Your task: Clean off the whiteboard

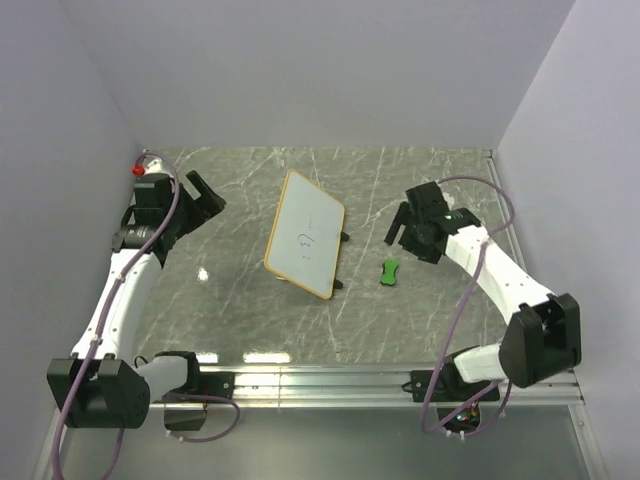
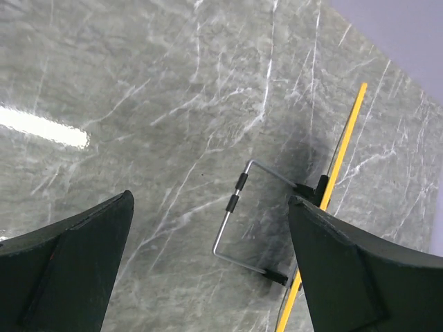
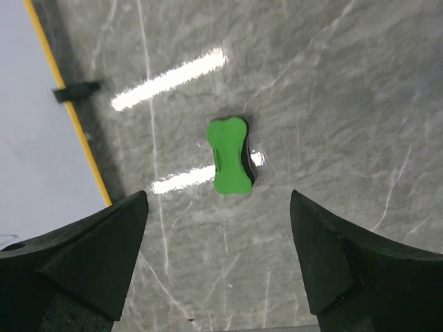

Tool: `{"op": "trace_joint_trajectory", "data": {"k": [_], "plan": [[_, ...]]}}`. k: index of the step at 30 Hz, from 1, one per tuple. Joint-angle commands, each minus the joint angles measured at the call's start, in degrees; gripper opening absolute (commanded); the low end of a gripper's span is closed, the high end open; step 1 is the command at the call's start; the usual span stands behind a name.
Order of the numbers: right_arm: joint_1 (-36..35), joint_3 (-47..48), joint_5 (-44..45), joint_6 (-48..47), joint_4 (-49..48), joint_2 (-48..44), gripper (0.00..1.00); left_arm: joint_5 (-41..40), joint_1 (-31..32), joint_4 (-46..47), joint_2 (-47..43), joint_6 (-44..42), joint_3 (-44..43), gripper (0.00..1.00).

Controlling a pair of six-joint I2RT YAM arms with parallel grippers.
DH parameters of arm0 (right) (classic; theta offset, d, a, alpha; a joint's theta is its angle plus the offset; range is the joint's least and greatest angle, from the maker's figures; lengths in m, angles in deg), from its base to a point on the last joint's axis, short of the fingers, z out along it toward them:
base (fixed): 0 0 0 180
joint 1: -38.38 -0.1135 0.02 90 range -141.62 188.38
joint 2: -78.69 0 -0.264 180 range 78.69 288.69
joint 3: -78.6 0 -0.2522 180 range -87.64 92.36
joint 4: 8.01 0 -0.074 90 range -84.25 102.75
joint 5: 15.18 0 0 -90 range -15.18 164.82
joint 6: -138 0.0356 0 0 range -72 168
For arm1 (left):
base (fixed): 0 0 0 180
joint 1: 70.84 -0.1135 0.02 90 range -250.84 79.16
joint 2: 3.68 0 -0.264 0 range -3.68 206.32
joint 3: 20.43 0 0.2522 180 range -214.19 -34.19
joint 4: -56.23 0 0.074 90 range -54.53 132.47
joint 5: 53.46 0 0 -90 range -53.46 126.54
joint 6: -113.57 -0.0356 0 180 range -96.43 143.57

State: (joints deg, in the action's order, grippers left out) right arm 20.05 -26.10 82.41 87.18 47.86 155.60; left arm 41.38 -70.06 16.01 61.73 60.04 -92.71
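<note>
My right gripper should next grab the green eraser across its narrow waist [image 1: 389, 272]. That keeps the eraser's dark bottom side free to erase the whiteboard [image 1: 306, 233].
The whiteboard [image 1: 306, 233] stands tilted on its wire stand in the middle of the table, with faint dark marks on its face. In the left wrist view I see its yellow edge [image 2: 344, 142] and wire stand [image 2: 232, 207] from behind. In the right wrist view its face [image 3: 38, 138] is at the left. A green eraser [image 1: 390, 271] lies on the table right of the board and also shows in the right wrist view [image 3: 229, 156]. My left gripper [image 1: 200, 195] is open and empty, left of the board. My right gripper [image 1: 408, 236] is open and empty, just beyond the eraser.
A small red part [image 1: 138, 169] sits on the left arm, near its gripper. White walls close in the table on the left, back and right. A metal rail [image 1: 330, 380] runs along the near edge between the arm bases.
</note>
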Motion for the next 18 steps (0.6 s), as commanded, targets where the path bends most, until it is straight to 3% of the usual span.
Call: {"op": "trace_joint_trajectory", "data": {"k": [1, 7, 12, 18], "plan": [[-2.7, 2.0, 2.2, 2.4, 3.3, 4.4, 0.89, -0.5, -0.3, -4.5, -0.2, -2.5, -1.9, 1.0], [-4.3, 0.9, 2.2, 5.5, 2.7, 8.3, 0.85, -0.1, -0.6, -5.3, -1.9, -4.8, -0.4, 0.99], [-4.3, 1.7, 1.6, 5.0, 0.4, 12.9, 0.75, 1.0, -0.5, -5.8, -4.5, -5.4, -0.4, 1.0], [-4.3, 2.9, 1.7, 5.5, -1.3, 19.1, 0.72, 0.0, -0.6, -7.6, -5.8, -6.9, 0.3, 0.99]]}}
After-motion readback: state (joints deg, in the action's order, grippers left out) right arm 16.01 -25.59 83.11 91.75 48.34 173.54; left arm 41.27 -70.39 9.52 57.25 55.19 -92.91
